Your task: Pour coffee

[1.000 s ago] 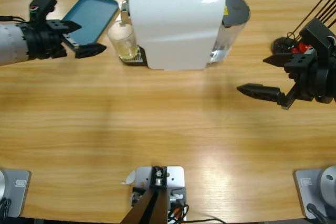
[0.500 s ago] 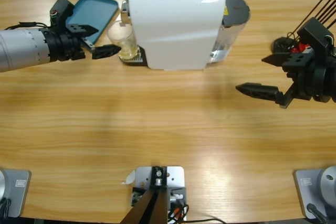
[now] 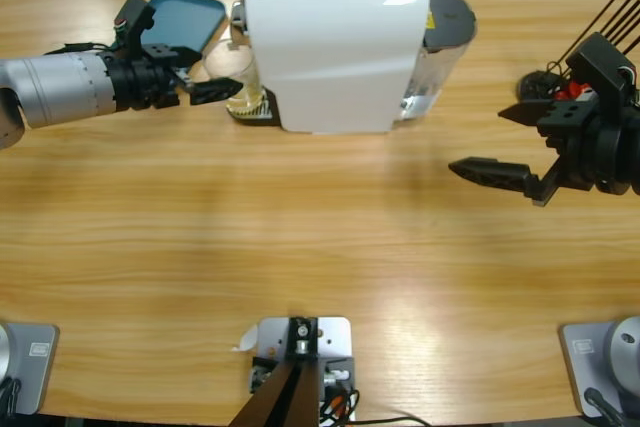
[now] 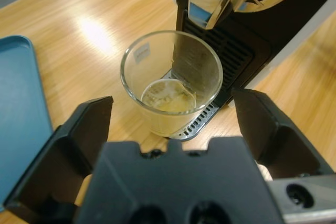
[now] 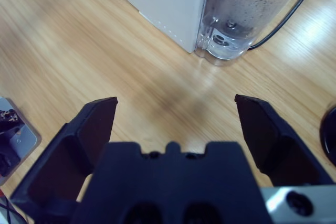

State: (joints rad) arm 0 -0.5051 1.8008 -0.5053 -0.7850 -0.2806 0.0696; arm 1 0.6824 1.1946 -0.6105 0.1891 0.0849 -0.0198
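The tumbler has pale coffee [image 4: 168,97] loose in it and needs to stay level. I should next grab the tumbler with my left gripper by its upright sides, below the tumbler's rim.
A clear glass tumbler [image 3: 233,78] [image 4: 172,85] stands on the drip tray of a white coffee machine [image 3: 330,42], under its spout. A shallow layer of pale yellow coffee [image 4: 168,97] lies in its bottom. My left gripper [image 3: 200,75] [image 4: 173,116] is open, its jaws reaching to either side of the glass without touching it. My right gripper [image 3: 505,142] [image 5: 176,116] hovers open over bare table at the right, nothing between its jaws.
A teal tray [image 3: 178,29] [image 4: 18,114] lies at the back left, beside the left arm. The machine's clear water tank [image 3: 440,42] [image 5: 247,11] sits at its right end. A black object with thin dark sticks [image 3: 545,87] is near the right arm.
The left arm has moved right toward the machine, bringing its open jaws up around the glass. The right arm has stayed still.
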